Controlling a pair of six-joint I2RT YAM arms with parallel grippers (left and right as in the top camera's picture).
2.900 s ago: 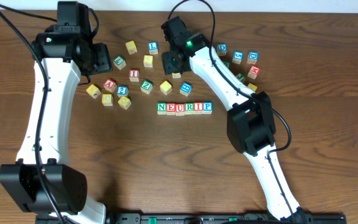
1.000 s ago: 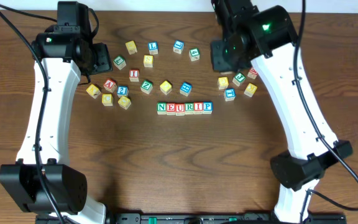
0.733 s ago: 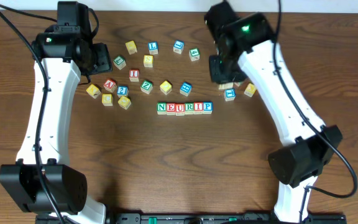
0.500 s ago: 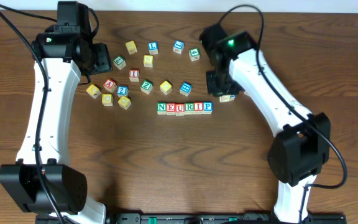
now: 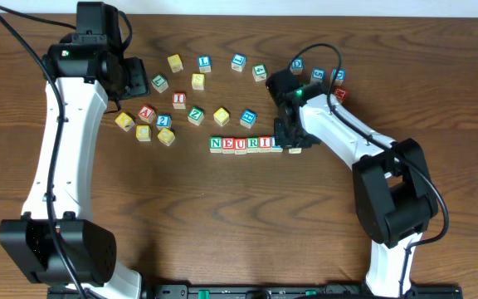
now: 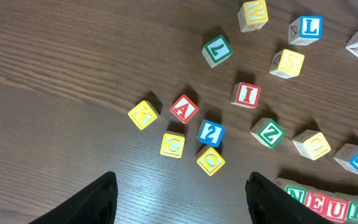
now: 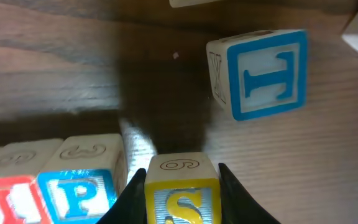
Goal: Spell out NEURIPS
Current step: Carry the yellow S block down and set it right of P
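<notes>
The S cube's lower edge (image 5: pixel 295 152) meets the table beside the blue P cube, so my right gripper is ready to open and needs to let go.
Six cubes lie in a row at the table's middle: green N (image 5: pixel 216 144), red E (image 5: pixel 228 144), red U (image 5: pixel 240 144), green R (image 5: pixel 252 144), red I (image 5: pixel 264 144) and blue P (image 5: pixel 276 143). My right gripper (image 5: pixel 292 143) is at the row's right end, shut on the yellow-faced S cube (image 7: pixel 182 196). In the right wrist view that cube sits just right of the P cube (image 7: pixel 76 196), with one finger (image 7: pixel 135 199) between them. My left gripper (image 6: pixel 188 205) hangs open and empty over the loose cubes at the back left.
Loose cubes lie behind the row: a yellow S (image 5: pixel 197 80), a red A (image 5: pixel 146 112), a blue 2 (image 5: pixel 164 121), a green Z (image 5: pixel 195 115) and several at the back right (image 5: pixel 318 76). A blue-lettered cube (image 7: pixel 266 74) lies just beyond my right gripper.
My right arm has swung from the back middle down to the row's right end, carrying the yellow cube. The left arm has not moved.
</notes>
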